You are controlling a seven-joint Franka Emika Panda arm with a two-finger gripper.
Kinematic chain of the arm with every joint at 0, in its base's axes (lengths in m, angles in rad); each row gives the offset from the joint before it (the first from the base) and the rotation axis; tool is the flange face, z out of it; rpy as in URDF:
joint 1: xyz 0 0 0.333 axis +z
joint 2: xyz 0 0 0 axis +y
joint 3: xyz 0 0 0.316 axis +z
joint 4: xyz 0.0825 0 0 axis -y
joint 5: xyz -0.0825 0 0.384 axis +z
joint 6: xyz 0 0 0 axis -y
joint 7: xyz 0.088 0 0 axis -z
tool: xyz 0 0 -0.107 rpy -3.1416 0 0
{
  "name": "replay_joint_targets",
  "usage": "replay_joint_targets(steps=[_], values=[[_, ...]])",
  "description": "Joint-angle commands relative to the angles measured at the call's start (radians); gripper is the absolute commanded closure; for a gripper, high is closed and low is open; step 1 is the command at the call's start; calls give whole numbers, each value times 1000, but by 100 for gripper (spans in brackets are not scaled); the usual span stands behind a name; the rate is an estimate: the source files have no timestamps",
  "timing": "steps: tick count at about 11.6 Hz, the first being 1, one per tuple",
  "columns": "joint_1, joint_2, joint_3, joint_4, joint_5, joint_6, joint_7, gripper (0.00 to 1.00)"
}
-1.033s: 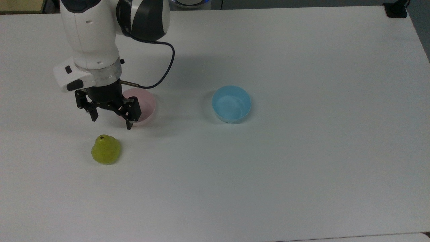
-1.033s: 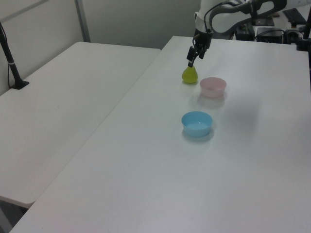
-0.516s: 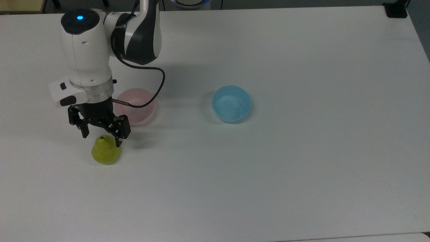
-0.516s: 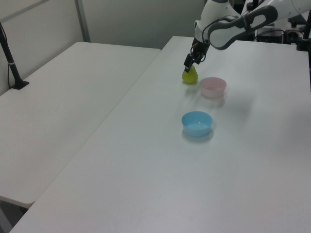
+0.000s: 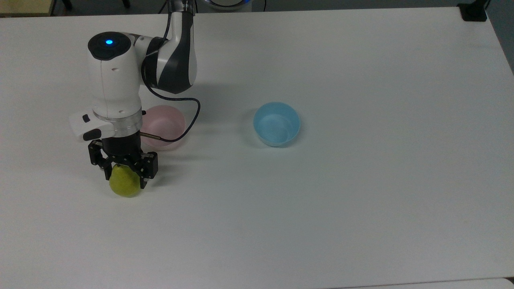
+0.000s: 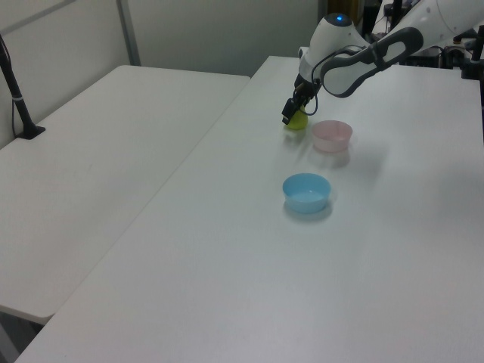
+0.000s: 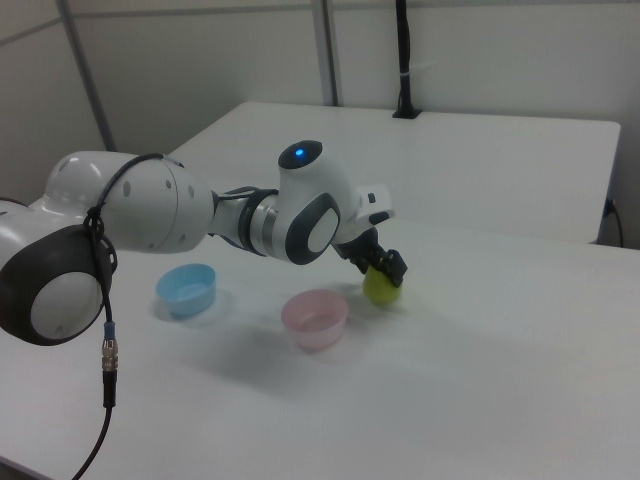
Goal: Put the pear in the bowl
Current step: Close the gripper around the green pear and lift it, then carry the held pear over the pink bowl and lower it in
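Observation:
My gripper will next hold the pear (image 6: pixel 300 121) by its sides and put it in the bowl (image 6: pixel 332 136).
The yellow-green pear (image 5: pixel 126 188) stands on the white table near the top view's left side, also seen at the pear (image 6: pixel 300 121) and the pear (image 7: pixel 381 289). My gripper (image 5: pixel 124 179) has come down over it from above, open, with one black finger on each side of the pear's upper part. Its narrow top is hidden under the gripper. The pale pink bowl (image 5: pixel 168 125) sits just behind and to the right of the pear in the top view, empty; the arm's cable hangs over its near rim. In the right view the bowl (image 7: pixel 315 318) lies left of the pear.
A light blue bowl (image 5: pixel 276 123) of the same size stands empty near the table's middle, to the top view's right of the pink one. A second white table (image 6: pixel 98 136) adjoins on the left view's left. A black post (image 7: pixel 403 60) stands at the back.
The gripper has moved from beside the pink bowl toward the pear and lowered, so its open fingers now straddle the pear. Pear and bowls have stayed in place.

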State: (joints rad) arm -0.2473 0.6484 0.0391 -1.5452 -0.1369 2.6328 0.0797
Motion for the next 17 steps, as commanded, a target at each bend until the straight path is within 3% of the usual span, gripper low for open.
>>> replay_joint_targets(steps=[1,3,6,12,17], values=[[6,-6,-10,13,-12,12,-11,49],[-4,-54,-10,-19,-12,9,-17,49],[-20,-188,-10,-139,-12,1,-21,49],[-7,-452,-7,-478,-10,-2,-20,49],[48,-454,-1,-518,-10,-28,-9,47]])
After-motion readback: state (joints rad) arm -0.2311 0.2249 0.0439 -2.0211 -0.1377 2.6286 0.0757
